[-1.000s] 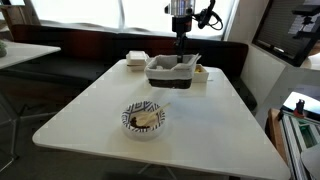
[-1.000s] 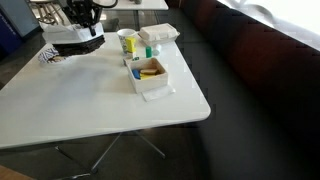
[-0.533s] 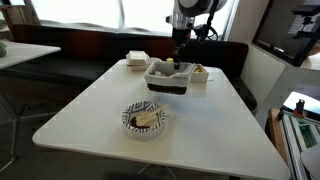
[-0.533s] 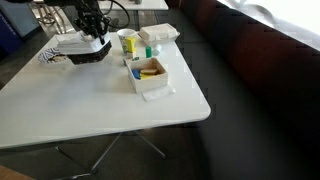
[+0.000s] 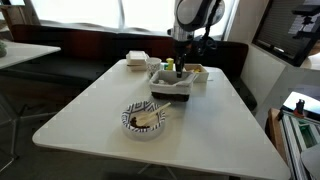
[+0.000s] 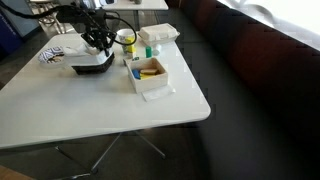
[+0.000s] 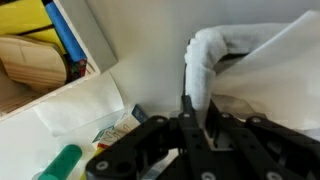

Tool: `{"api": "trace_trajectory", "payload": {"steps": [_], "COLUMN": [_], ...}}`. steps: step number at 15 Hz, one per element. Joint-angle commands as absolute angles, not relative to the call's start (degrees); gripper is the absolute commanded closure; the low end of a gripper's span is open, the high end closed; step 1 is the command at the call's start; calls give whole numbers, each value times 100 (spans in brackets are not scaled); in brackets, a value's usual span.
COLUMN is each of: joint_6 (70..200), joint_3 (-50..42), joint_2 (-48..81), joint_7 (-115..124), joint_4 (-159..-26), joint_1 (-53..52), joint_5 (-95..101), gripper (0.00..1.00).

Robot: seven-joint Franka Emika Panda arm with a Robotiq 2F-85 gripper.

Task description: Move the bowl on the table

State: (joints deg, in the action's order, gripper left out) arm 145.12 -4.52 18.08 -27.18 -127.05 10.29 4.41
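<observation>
The basket is low over flat table, clear of the beige box, and would end upright, so I will open my gripper.
The squarish dark-sided basket (image 5: 171, 88) with white rim and inside is low over the white table (image 5: 210, 125), between the round patterned bowl and the beige box. It also shows in an exterior view (image 6: 90, 64). My gripper (image 5: 180, 70) comes down from above and is shut on the basket's far rim; it is also seen in an exterior view (image 6: 99, 43). In the wrist view the black fingers (image 7: 196, 122) pinch the white rim (image 7: 205, 55). I cannot tell whether the basket touches the table (image 6: 90, 120).
A round zigzag-patterned bowl (image 5: 146, 119) with food sits nearer the table's front, also in an exterior view (image 6: 50, 54). A beige open box (image 6: 150, 72) with yellow and blue items, a small green cylinder (image 6: 127, 41) and a white container (image 6: 160, 33) stand close by. A dark bench lies behind.
My gripper has lowered the basket almost straight down toward the table; it stays shut on the rim.
</observation>
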Motion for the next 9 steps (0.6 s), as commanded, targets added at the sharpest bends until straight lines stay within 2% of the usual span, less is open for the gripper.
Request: {"api": "trace_trajectory", "payload": {"steps": [1,2,3,4,9], "joint_6": [14593,14580,14586,14570,13865], "joint_3": [-362,-361,-357,-347,-351], "joint_2": [2018,2029,2029,1994,1593], "joint_7": [-2817,-2808,-2780,-2778,-2428], "joint_4": [-12582,-12564,-12550,-12551,-12519], "joint_1": [1105,1098,1089,1086,990], "joint_5": [457,478,486,487,434], "gripper": [96,95,68,59,23]}}
